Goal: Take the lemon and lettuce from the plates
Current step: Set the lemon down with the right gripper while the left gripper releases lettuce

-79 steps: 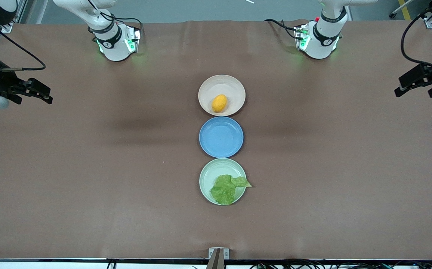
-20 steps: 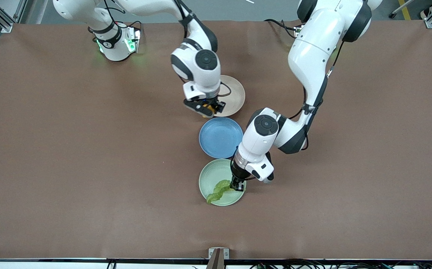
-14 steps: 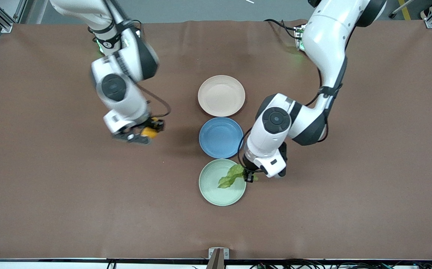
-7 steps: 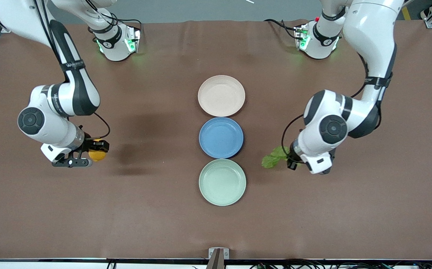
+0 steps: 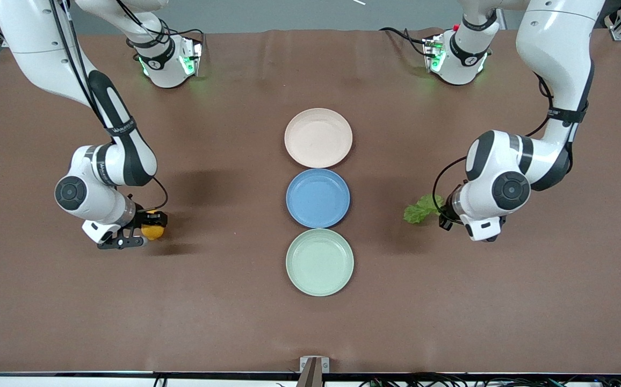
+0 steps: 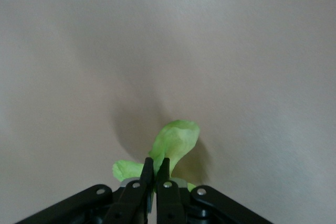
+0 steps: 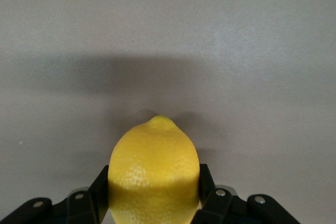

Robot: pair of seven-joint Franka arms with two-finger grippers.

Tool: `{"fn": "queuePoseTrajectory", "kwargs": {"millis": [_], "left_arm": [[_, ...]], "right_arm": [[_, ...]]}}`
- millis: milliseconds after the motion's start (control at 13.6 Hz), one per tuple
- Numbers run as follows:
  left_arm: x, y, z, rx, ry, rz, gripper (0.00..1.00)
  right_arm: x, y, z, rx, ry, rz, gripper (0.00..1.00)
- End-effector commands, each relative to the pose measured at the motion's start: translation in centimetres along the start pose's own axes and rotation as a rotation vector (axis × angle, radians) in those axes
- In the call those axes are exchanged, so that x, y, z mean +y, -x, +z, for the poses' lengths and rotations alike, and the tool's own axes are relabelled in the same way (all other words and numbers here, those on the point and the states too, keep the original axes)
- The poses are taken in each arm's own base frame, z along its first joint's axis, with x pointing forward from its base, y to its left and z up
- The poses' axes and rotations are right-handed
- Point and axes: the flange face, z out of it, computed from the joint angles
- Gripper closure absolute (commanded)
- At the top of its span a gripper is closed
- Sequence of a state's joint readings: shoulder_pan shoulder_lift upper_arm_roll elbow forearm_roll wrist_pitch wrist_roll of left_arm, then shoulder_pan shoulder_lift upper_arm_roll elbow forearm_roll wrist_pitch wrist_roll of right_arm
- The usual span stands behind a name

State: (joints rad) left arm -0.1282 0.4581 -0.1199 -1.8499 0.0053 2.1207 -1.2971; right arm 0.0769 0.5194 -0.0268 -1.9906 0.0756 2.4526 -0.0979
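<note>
My left gripper is holding the lettuce (image 5: 419,209) (image 6: 177,138) above its shadow on the tabletop and should move it about 7 cm away from the plates and about 3 cm down before letting go, because the lettuce would drop if I opened now.
My right gripper (image 5: 146,232) is shut on the yellow lemon (image 5: 153,231) and holds it low over bare table toward the right arm's end; the lemon also fills the right wrist view (image 7: 154,174) between the fingers. My left gripper (image 5: 442,215) is shut on the green lettuce (image 5: 419,209) and holds it low over bare table toward the left arm's end; the leaf hangs from the closed fingertips in the left wrist view (image 6: 176,141). The beige plate (image 5: 318,137) and the mint green plate (image 5: 319,262) lie bare in the table's middle.
A blue plate (image 5: 318,197) lies between the beige and mint plates, in one row along the table's middle. The brown table cover (image 5: 235,301) stretches wide on both sides. The arm bases stand at the table's edge farthest from the front camera.
Both arms carried their loads away from the plates toward the table's ends. In the last half second the right gripper moved slightly back toward the middle, and the left moved farther away from it; the left also went toward the far side and the right toward the near side.
</note>
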Motion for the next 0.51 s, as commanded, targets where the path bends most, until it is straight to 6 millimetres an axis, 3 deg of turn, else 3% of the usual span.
{"fn": "queuePoseTrajectory", "kwargs": {"millis": [0, 147, 294, 441], "left_arm": [[-1.8, -2.7, -0.2, -0.017, 0.014, 0.05, 0.96], [-2.5, -4.6, 0.8, -0.029, 0.004, 0.083, 0.96], [-2.4, -5.7, 1.8, -0.021, 0.025, 0.113, 0.95], [-2.8, -7.0, 2.2, -0.019, 0.03, 0.11, 0.94]], "right_arm": [[0.3, 0.6, 0.1, 0.006, -0.022, -0.013, 0.86], [0.2, 0.5, -0.1, 0.004, -0.023, -0.017, 0.0], [0.1, 0.1, -1.3, 0.015, -0.024, -0.015, 0.0], [0.1, -0.6, -4.4, -0.009, -0.032, -0.004, 0.0]]}}
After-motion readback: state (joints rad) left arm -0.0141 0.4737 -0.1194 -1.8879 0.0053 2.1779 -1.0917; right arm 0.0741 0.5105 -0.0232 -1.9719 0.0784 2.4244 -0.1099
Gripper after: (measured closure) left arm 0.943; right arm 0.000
